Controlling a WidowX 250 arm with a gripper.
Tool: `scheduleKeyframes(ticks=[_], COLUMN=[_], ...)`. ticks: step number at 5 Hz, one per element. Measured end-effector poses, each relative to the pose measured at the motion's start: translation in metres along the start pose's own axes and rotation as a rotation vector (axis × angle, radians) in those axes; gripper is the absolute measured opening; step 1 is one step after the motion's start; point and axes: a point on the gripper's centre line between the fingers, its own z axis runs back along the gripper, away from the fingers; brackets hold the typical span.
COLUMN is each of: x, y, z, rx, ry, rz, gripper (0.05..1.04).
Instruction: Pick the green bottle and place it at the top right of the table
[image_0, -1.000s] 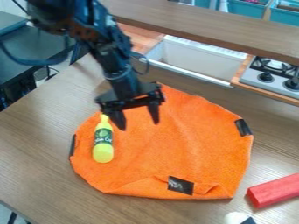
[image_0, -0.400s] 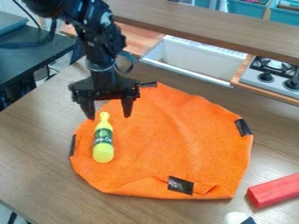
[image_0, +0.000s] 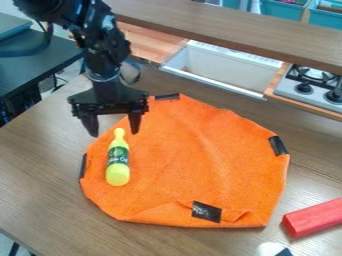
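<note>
I should set the green bottle at its new place on the tabletop, so next my gripper should grab the bottle by its dark-labelled part.
The black gripper (image_0: 114, 134) hangs at the upper left, its two fingers spread apart with nothing between them. Just below it lies the bottle (image_0: 118, 159), yellow-green with a dark green label, on the left part of an orange cloth. Its narrow cap end points up toward the gripper, and its rounded base points down. The wooden table (image_0: 40, 170) carries the cloth.
The orange cloth (image_0: 200, 155) is spread over the middle, its lower edge folded. A red block (image_0: 314, 217) and a white-and-dark object (image_0: 272, 249) sit at the lower right. Behind are a white sink (image_0: 224, 67), a stove (image_0: 312, 82) and a raised wooden shelf (image_0: 247, 27).
My gripper has moved left, from over the cloth to above the bottle's cap end and slightly past it. The bottle and cloth have stayed put.
</note>
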Motion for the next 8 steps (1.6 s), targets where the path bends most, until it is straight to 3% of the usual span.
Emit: scheduleKeyframes(ticks=[3, 6, 8], x=[-0.013, -0.018, -0.016], y=[0.007, 0.008, 0.005], z=[-0.022, -0.039, -0.044], rx=[-0.037, -0.057, -0.081], ry=[0.022, -0.042, -0.063], rz=[-0.037, 0.028, 0.076], gripper=[1.0, 0.956, 0.535])
